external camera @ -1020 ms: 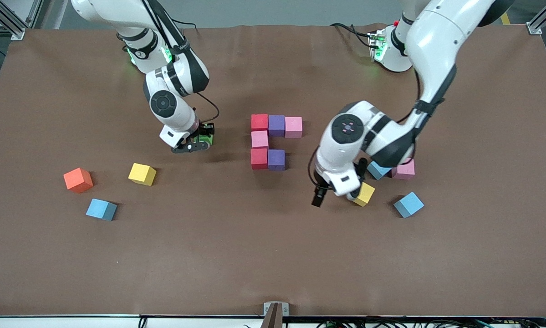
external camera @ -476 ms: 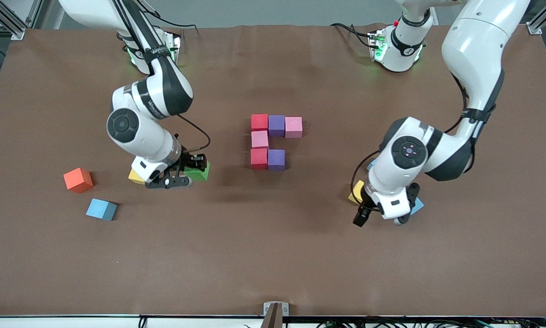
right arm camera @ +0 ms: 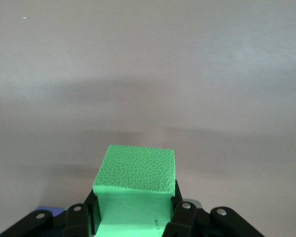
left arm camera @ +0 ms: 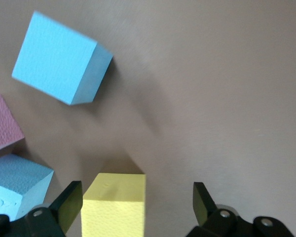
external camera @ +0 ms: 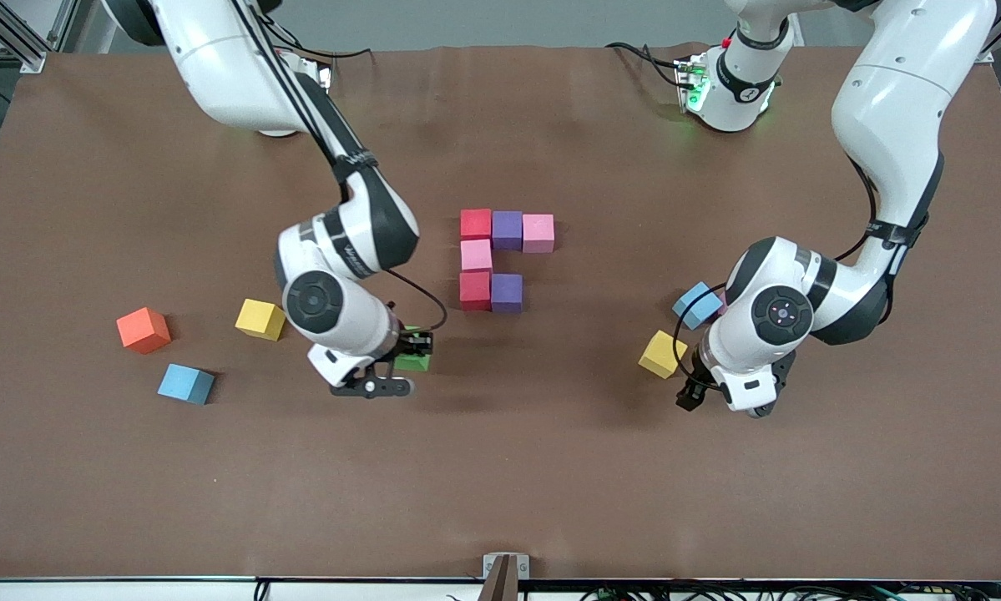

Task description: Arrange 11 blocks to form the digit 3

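Note:
I should lower my left gripper about 4 cm and move it about 4 cm across toward the yellow block [external camera: 659,369] [left arm camera: 113,207] before I close on the block. The gripper's fingers still stop short of it.
Six blocks stand joined mid-table: red [external camera: 476,224], purple [external camera: 507,229], pink [external camera: 538,233], pink [external camera: 476,255], red [external camera: 474,290], purple [external camera: 507,292]. My right gripper [external camera: 408,355] is shut on the green block [external camera: 417,363] [right arm camera: 135,177], held well above the table, close to that group. My left gripper [external camera: 742,401] [left arm camera: 137,197] is open. A yellow block [external camera: 663,353] [left arm camera: 116,202] shows between its fingers. Nearby lie a light blue block [external camera: 696,305] [left arm camera: 59,59], a second light blue one [left arm camera: 15,182] and a pink one [left arm camera: 2,131].
Toward the right arm's end lie a loose yellow block [external camera: 260,319], a light blue block [external camera: 186,384] and an orange cube [external camera: 143,330]. The brown table [external camera: 500,484] stretches bare toward the front camera.
My right gripper has carried the green block up and toward the front camera and nearer the joined blocks. My left gripper has swung toward the left arm's end, uncovering the yellow block.

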Robot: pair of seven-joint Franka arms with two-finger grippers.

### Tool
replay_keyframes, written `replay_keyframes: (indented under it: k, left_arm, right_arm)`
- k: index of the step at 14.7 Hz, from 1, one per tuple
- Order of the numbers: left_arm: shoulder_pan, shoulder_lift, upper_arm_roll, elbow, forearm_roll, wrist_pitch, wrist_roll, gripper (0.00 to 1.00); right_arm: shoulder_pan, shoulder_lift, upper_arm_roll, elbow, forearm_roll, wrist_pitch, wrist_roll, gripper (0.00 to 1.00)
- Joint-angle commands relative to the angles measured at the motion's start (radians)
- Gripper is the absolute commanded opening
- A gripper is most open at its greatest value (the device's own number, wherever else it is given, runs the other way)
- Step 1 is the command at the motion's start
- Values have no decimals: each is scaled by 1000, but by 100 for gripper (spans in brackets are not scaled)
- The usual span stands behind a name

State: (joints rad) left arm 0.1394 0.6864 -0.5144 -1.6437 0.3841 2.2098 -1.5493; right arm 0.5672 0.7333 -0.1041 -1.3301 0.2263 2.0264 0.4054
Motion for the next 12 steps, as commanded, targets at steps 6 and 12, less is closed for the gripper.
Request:
replay_keyframes:
  k: [6, 12]
  left_arm:
    - [6, 7, -6, -68, -45, 17, -5, 99]
    - [5, 13, -7, -84, -42, 17, -3, 85]
  right_arm:
    - [101, 141, 0, 129, -8, -31, 113, 40]
    - [137, 146, 1, 114, -2, -43, 113, 40]
